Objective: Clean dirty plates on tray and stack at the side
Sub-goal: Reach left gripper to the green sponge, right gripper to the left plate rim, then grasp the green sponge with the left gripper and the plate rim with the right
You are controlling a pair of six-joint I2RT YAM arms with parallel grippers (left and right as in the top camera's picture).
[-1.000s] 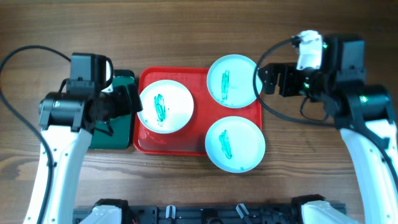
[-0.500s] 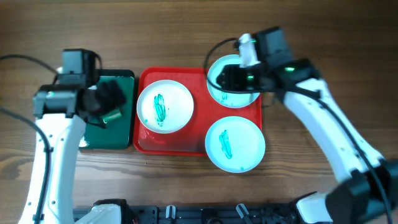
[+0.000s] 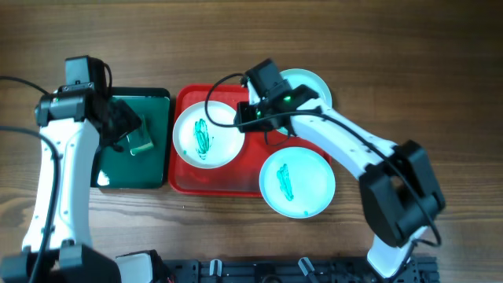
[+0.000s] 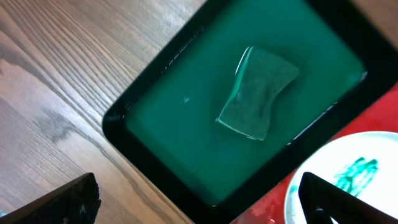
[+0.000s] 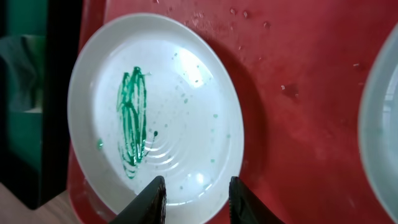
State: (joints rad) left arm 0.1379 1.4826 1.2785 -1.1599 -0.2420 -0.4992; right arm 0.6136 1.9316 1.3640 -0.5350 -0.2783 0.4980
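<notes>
The green sponge needs its bottom free to wipe plates. My left gripper should grab it next by its narrow middle [image 3: 140, 137] [image 4: 257, 94], with the dark side toward me.
A white plate [image 3: 208, 135] with a teal smear lies on the left half of the red tray [image 3: 236, 182]. One pale cyan plate [image 3: 297, 182] overhangs the tray's front right corner. Another cyan plate [image 3: 310, 82] at the back right is partly hidden under my right arm. My right gripper [image 3: 245, 116] [image 5: 196, 200] hovers over the right edge of the white plate [image 5: 155, 112]. Its jaws are narrowed but still apart, with nothing pinched. My left gripper [image 3: 128, 130] [image 4: 199, 211] hangs wide open above the green tray, holding nothing.
A dark green tray [image 3: 153, 169] [image 4: 180, 118] holding shallow liquid sits left of the red tray, with a green sponge [image 3: 140, 145] [image 4: 258, 93] lying in it. Bare wooden table [image 3: 236, 39] surrounds both trays. The right arm stretches diagonally across the red tray's right half.
My right arm swung left from beyond the back right cyan plate to above the white plate, and its jaws narrowed. My left arm pulled back over the green tray.
</notes>
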